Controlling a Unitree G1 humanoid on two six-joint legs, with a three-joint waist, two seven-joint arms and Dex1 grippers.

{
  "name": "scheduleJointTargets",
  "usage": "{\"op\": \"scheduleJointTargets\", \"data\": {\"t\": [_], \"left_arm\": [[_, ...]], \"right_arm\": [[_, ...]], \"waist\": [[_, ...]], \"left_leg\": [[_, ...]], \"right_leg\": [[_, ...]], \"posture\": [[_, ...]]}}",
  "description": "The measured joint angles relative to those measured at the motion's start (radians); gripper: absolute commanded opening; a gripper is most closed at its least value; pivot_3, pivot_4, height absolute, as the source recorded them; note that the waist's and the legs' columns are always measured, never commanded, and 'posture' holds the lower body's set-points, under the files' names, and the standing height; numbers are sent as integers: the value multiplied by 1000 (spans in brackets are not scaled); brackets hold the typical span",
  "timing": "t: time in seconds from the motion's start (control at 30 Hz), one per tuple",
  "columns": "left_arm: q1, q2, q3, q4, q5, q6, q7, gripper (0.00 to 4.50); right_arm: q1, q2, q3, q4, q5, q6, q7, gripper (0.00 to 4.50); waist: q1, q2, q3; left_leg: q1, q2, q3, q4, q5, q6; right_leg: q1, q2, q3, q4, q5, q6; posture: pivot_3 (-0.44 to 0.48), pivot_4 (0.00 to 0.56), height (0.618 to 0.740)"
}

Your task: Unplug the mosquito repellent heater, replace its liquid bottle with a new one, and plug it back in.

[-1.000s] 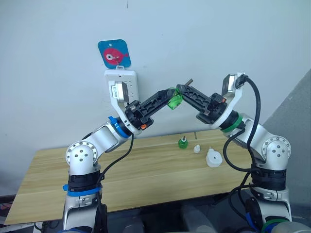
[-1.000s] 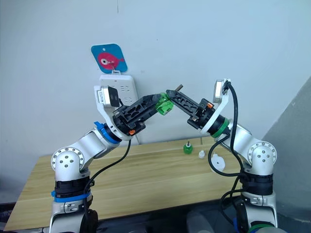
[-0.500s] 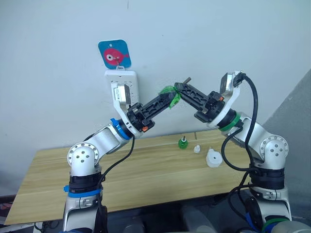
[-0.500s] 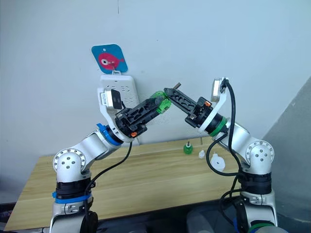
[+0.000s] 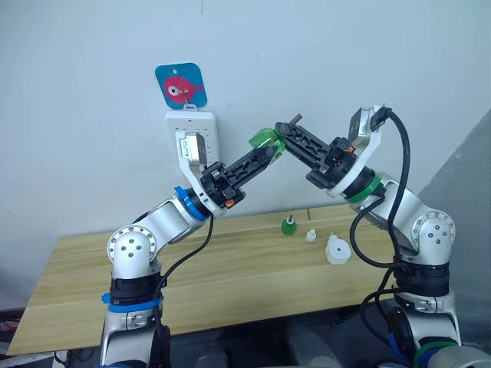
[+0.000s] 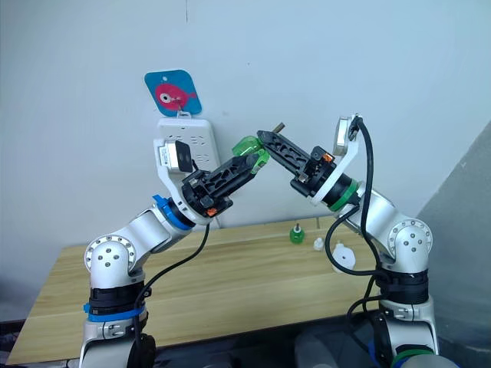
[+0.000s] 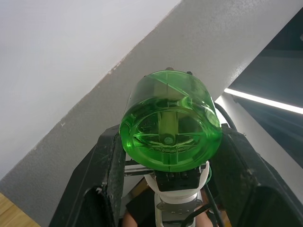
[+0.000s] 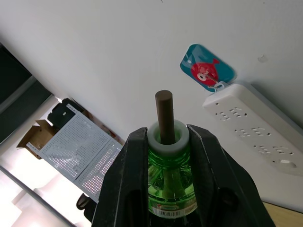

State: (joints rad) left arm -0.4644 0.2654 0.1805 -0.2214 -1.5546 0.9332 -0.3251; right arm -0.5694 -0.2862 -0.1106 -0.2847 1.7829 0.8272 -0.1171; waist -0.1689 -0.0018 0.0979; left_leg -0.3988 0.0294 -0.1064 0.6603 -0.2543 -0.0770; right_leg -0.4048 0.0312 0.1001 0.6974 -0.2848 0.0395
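My left gripper takes it by its base (image 5: 261, 139) next, so that the green bottle's wick stays free to enter the white heater.
A green liquid bottle (image 5: 265, 138) with a white neck and brown wick (image 8: 164, 113) hangs in mid-air in front of the wall. My right gripper (image 5: 282, 134) is shut on its neck. My left gripper (image 5: 272, 149) reaches up from the other side, and its fingers (image 7: 106, 179) stand on either side of the bottle's base (image 7: 170, 125). I read that gripper as shut. The mosquito repellent heater (image 5: 335, 249), white and round, rests on the table at the right, unplugged.
A white power strip (image 5: 189, 120) hangs on the wall under a blue fish tag (image 5: 180, 86), partly behind my left wrist. A second small green bottle (image 5: 288, 225) and a white cap (image 5: 311, 235) stand on the wooden table (image 5: 230, 268) near the heater.
The right gripper has risen and drawn the bottle up and slightly left. The left arm rose early on, then held still. The bottle now sits higher against the left fingertips.
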Motion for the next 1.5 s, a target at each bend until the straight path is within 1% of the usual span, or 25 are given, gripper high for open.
{"op": "scheduleJointTargets", "data": {"t": [0.07,0.13,0.27,0.4,0.6,0.73,1.0,1.03,1.07,1.13,1.2,1.27,1.5], "left_arm": [[0,7,0,1,-4,3,-4,2242],[0,10,0,3,0,2,-10,2953],[1,16,-4,-4,45,-9,-21,2955],[1,14,-8,-6,49,-15,-19,2955],[1,14,-7,-3,35,-16,-18,2955],[0,20,-2,14,-14,-4,-15,2955],[0,19,2,18,-16,-12,-17,2955],[0,18,2,18,-16,-14,-15,3307],[1,18,1,18,-16,-14,-14,3491],[1,18,1,17,-13,-17,-14,4014],[0,19,0,16,3,-24,-17,4300],[1,19,0,14,23,-28,-23,4320],[-2,9,1,9,15,-39,-30,4320]], "right_arm": [[0,-5,6,-2,2,-4,0,808],[0,-8,11,-3,2,-9,0,808],[0,-16,17,-4,2,-9,-3,808],[0,-19,17,-4,2,-10,-9,808],[0,-20,17,-4,6,-10,-9,808],[0,-20,17,-4,9,-10,-8,808],[-1,-20,17,-4,9,-10,-8,808],[-1,-20,17,-4,9,-10,-8,808],[-1,-20,17,-4,8,-10,-8,808],[-1,-19,17,-4,8,-10,-8,808],[-1,-19,17,-4,7,-10,-7,808],[-1,-19,17,-4,6,-10,-5,808],[3,-19,17,-5,4,-10,7,808]], "waist": [[0,0,0],[0,0,0],[0,0,0],[0,0,0],[0,0,0],[0,0,0],[0,0,0],[0,0,0],[0,0,0],[0,0,0],[0,0,0],[0,0,0],[0,0,0]], "left_leg": [[0,0,0,0,0,0],[0,0,0,0,0,0],[0,0,0,0,0,0],[0,0,0,0,0,0],[0,0,0,0,0,0],[0,0,0,0,0,0],[0,0,0,0,0,0],[0,0,0,0,0,0],[0,0,0,0,0,0],[0,0,0,0,0,0],[0,0,0,0,0,0],[0,0,0,0,0,0],[0,0,0,0,0,0]], "right_leg": [[0,0,0,0,0,0],[0,0,0,0,0,0],[0,0,0,0,0,0],[0,0,0,0,0,0],[0,0,0,0,0,0],[0,0,0,0,0,0],[0,0,0,0,0,0],[0,0,0,0,0,0],[0,0,0,0,0,0],[0,0,0,0,0,0],[0,0,0,0,0,0],[0,0,0,0,0,0],[0,0,0,0,0,0]], "posture": [[-158,21,736],[-158,21,736],[-158,21,736],[-156,20,736],[-156,20,736],[-156,19,736],[-155,17,736],[-155,17,736],[-155,17,736],[-156,18,736],[-156,18,736],[-156,17,736],[-156,18,736]]}}
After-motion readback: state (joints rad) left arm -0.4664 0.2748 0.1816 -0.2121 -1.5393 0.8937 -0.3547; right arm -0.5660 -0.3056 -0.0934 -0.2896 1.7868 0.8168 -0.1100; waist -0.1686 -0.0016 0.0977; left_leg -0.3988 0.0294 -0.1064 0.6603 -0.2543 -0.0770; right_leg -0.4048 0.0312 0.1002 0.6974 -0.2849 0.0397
